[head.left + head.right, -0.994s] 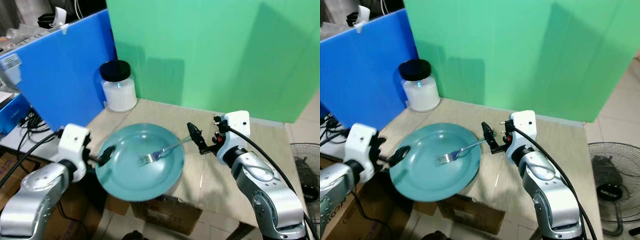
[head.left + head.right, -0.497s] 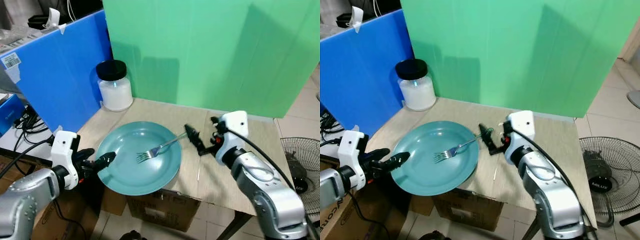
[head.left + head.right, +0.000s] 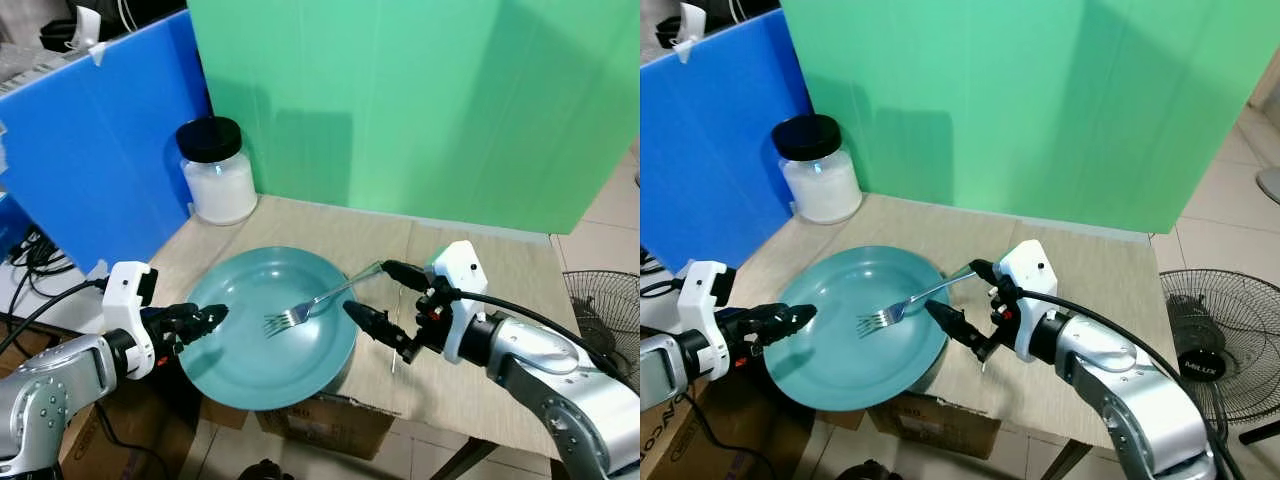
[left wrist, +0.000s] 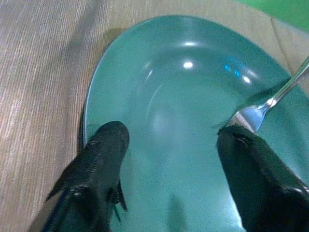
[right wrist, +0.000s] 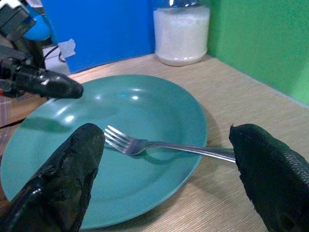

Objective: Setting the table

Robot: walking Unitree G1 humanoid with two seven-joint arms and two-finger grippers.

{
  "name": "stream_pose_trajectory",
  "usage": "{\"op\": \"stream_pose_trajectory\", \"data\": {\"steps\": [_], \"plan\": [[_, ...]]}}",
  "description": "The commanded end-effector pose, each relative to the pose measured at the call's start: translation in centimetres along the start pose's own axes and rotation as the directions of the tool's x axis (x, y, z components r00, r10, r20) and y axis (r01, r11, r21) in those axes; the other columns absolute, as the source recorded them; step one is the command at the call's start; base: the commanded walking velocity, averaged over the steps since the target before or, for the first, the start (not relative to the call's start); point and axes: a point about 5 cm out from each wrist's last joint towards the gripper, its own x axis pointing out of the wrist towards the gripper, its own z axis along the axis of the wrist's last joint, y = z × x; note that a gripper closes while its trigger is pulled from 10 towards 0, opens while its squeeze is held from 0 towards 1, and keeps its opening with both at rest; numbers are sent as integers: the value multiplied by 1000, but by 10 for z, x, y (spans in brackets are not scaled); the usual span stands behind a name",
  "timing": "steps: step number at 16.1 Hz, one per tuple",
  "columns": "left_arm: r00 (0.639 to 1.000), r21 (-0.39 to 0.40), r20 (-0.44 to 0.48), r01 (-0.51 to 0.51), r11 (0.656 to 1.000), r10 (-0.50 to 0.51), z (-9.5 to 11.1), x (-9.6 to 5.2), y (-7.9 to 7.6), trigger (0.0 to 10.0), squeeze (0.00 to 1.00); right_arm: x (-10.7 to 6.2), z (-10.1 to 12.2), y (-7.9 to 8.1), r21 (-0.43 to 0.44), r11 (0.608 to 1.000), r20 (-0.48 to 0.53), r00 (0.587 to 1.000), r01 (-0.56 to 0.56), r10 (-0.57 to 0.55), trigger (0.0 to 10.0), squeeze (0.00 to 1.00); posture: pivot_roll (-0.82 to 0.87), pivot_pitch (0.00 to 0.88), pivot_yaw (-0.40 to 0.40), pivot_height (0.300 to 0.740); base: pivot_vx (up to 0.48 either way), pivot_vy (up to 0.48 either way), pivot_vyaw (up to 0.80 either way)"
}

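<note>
My left gripper grips the plate by its thin rim across from the fork next, since the plate's broad side spreads far wider than my open fingers.
A teal plate lies on the wooden table, its near side overhanging the front edge. A silver fork rests in it, tines in the bowl and handle out over the right rim. My left gripper is open at the plate's left rim; in the left wrist view one finger sits by the rim and the other is near the tines. My right gripper is wide open at the plate's right side, one finger on each side of the fork handle, not touching it.
A jar of white powder with a black lid stands at the table's back left. A blue board and green backdrop wall the back. A cardboard box sits under the table; a floor fan stands at right.
The camera has shifted. My right gripper has turned and brought its open fingers around the fork handle. My left gripper has come off the plate's left rim and stands open.
</note>
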Motion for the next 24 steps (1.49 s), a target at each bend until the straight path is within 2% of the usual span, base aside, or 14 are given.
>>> {"op": "stream_pose_trajectory", "data": {"steps": [1,6,8,10,11,12,13,14,16,19,21,24], "plan": [[999,-11,27,27,1000,-27,5,0,-3,0,0,-1,3,5,-4,999,5,999,-33,33,10000,0,150,0,51,740,0,0,0],[995,-72,50,87,994,-83,5,7,-9,0,0,-3,3,6,3,998,-6,998,-59,59,10000,0,147,0,51,740,0,0,0],[988,-75,98,124,989,-116,10,7,-14,0,0,-3,3,6,6,998,-8,998,-62,62,10000,0,147,0,51,740,0,0,0],[988,-32,131,83,996,-78,17,3,-10,0,0,-3,3,6,7,998,-9,998,-61,61,10000,0,152,0,50,740,0,0,0],[995,92,100,-33,995,24,17,-3,1,0,0,-3,2,6,7,998,-10,998,-60,60,10000,0,157,0,48,740,0,0,0],[990,175,68,-131,976,121,14,-8,14,10000,0,-2,2,6,8,998,-10,998,-60,60,10000,0,162,0,47,740,0,0,0],[985,173,72,-167,971,156,14,-13,22,10000,318,0,2,7,10,998,-10,998,-64,64,10000,0,167,0,45,740,0,0,0],[983,164,80,-175,971,163,14,-15,25,10000,1000,0,2,7,11,998,-9,998,-67,67,10000,0,168,0,44,740,0,0,0],[988,75,135,-83,994,72,18,-18,23,10000,1000,4,2,9,8,996,-14,996,-87,87,10000,0,175,0,40,740,0,0,0],[993,46,117,19,999,-25,10,-14,25,10000,1000,5,2,11,-8,994,-28,994,-106,106,10000,0,168,0,40,740,0,0,0],[996,51,83,6,999,-10,6,-11,29,10000,1000,4,2,10,-12,995,-30,995,-96,96,10000,0,164,0,43,740,0,0,0],[998,75,53,-44,996,41,2,-8,39,10000,1000,4,-1,1,-37,999,-24,1000,-15,14,10000,0,152,0,55,740,0,0,0]]}}
